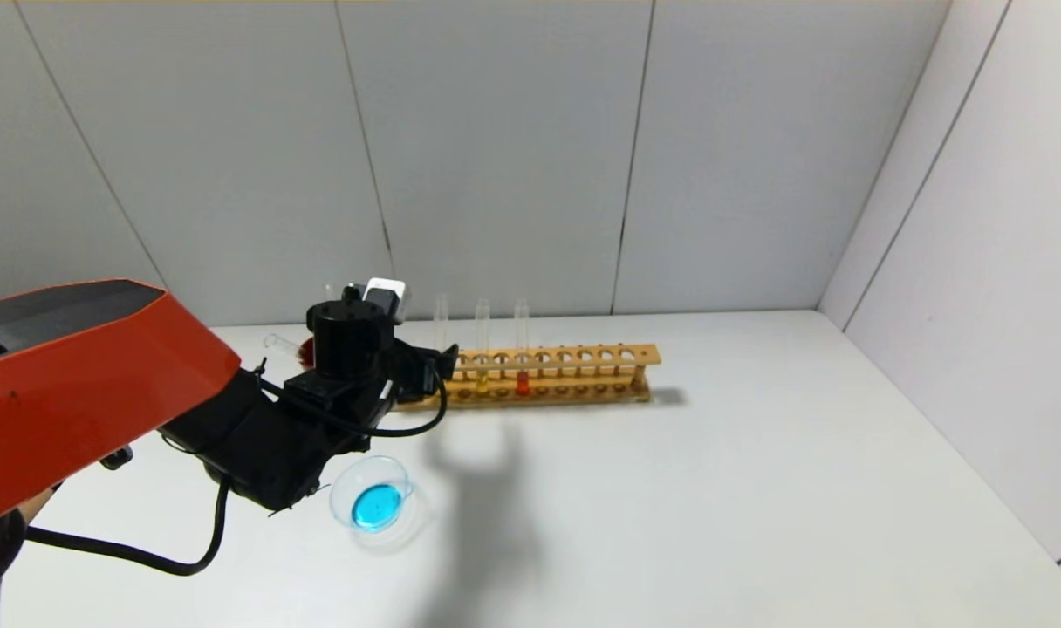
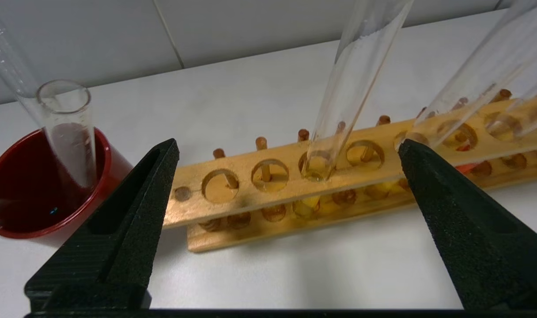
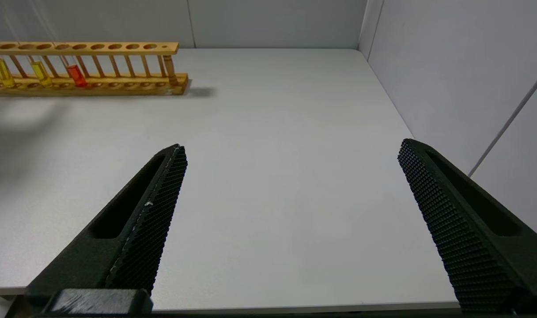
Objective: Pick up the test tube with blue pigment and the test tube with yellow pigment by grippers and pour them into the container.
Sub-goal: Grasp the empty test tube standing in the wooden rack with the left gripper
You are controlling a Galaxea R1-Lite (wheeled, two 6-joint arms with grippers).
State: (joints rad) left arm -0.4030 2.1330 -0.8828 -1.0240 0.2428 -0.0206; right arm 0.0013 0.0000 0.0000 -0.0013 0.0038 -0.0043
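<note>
My left gripper should move about 4 cm toward the yellow tube and about 2 cm down first, then close on it, since its fingers are still short of the tube above the wooden rack (image 2: 233,201) in the left wrist view.
My left gripper (image 1: 439,362) (image 2: 289,143) is open and empty, just in front of the left part of the wooden rack (image 1: 583,358) (image 2: 233,201). A test tube with yellow pigment (image 1: 441,318) (image 2: 352,88) (image 3: 2,70) stands in the rack in line with the gap between the fingers, untouched. A second yellow tube (image 1: 482,349) (image 2: 471,79) stands beside it. The container (image 1: 356,475), a clear glass dish, holds blue liquid on the table below my left arm. No tube with blue liquid shows. My right gripper (image 3: 291,145) is open and empty over bare table, out of the head view.
A dark red cup (image 2: 12,207) (image 1: 304,351) stands by the rack's left end with empty glass tubes (image 2: 69,128) in it. A red-orange tube (image 1: 522,349) (image 3: 76,75) stands in the rack. Walls close the back and right sides.
</note>
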